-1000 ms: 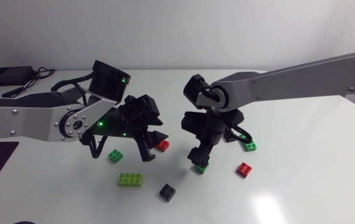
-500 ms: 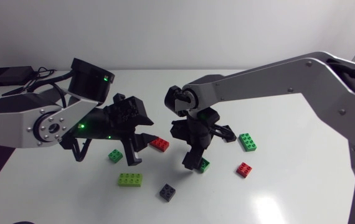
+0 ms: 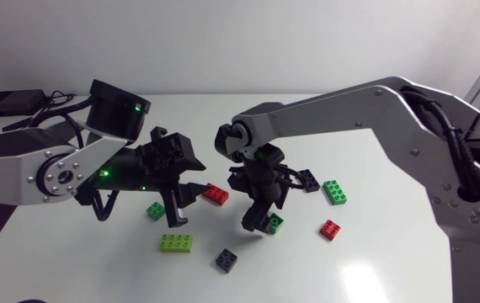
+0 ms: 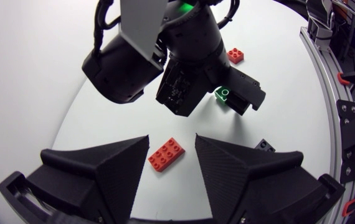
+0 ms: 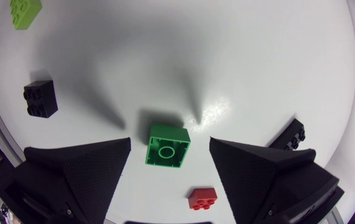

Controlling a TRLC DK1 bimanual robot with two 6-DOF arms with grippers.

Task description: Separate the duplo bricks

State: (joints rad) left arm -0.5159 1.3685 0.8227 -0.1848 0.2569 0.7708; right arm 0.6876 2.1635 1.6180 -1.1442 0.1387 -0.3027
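The small green brick lies upside down, unlike the other bricks, so my right gripper will next grab it by its sides beside its hollow bottom (image 5: 165,152).
Loose duplo bricks lie on the white table (image 3: 375,261). My right gripper (image 3: 260,220) points down, open, over a small green brick (image 3: 275,223). In the right wrist view that green brick (image 5: 167,146) lies hollow side up between the spread fingers of the right gripper (image 5: 170,142), touching neither. My left gripper (image 3: 181,206) hangs open beside a red brick (image 3: 216,194). The left wrist view shows the red brick (image 4: 167,153) on the table under the gap of the left gripper (image 4: 172,142), with my right arm's gripper just ahead.
Near the front lie a lime brick (image 3: 176,243), a small green brick (image 3: 155,210) and a black brick (image 3: 226,259). A small red brick (image 3: 331,229), a green brick (image 3: 334,192) and a flat black brick (image 3: 307,180) lie to the right. A black box (image 3: 8,103) sits at the back left.
My right gripper has shifted left and sunk lower around the small green brick, its jaws narrowing slightly. My left gripper has drawn back a little to the left.
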